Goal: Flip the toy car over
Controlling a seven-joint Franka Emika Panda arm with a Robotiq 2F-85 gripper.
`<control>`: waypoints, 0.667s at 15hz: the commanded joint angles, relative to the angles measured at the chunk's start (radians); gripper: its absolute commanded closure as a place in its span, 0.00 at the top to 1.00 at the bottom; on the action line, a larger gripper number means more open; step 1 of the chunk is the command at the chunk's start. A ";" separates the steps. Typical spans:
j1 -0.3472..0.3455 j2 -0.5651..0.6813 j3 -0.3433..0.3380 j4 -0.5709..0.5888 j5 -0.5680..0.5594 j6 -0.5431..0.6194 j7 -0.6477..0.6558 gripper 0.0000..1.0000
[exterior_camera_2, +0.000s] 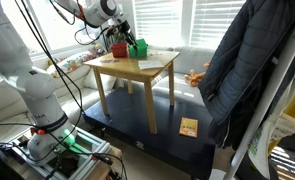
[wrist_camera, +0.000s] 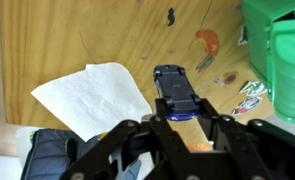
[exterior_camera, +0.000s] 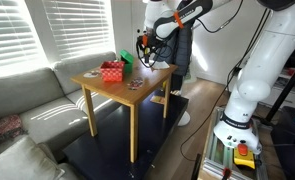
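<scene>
It's too early to let go: my gripper should lower about 6 cm first and keep hold of the toy car (wrist_camera: 175,88) until the car touches the tabletop. Wood lies between the far end of the car and the small dark shadow.
In the wrist view the toy car (wrist_camera: 175,88) is dark blue and black and points away from me over the wooden table (wrist_camera: 77,40). My gripper (wrist_camera: 182,106) has its two black fingertips closed on the car's near end. In both exterior views the gripper (exterior_camera: 142,52) (exterior_camera_2: 120,36) hangs a little above the table's far corner, near the window. The car is too small to make out there. The car does not touch the tabletop.
A white paper napkin (wrist_camera: 92,95) lies beside the car. A green container (wrist_camera: 282,50) and stickers (wrist_camera: 252,95) are on the other side. A red basket (exterior_camera: 112,70) stands on the table. A dark jacket (exterior_camera_2: 247,80) hangs close by.
</scene>
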 commanded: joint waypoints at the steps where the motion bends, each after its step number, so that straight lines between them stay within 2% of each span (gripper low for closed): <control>1: -0.015 -0.011 0.020 -0.010 -0.058 -0.008 0.061 0.37; 3: -0.015 -0.027 0.031 -0.028 -0.111 -0.023 0.128 0.37; 6: -0.017 -0.035 0.034 -0.032 -0.120 -0.028 0.140 0.37; 7: -0.018 -0.035 0.034 -0.032 -0.120 -0.028 0.140 0.12; 8: -0.019 -0.035 0.046 -0.035 -0.173 -0.037 0.175 0.12; 10: -0.010 -0.040 0.061 -0.040 -0.202 -0.047 0.180 0.12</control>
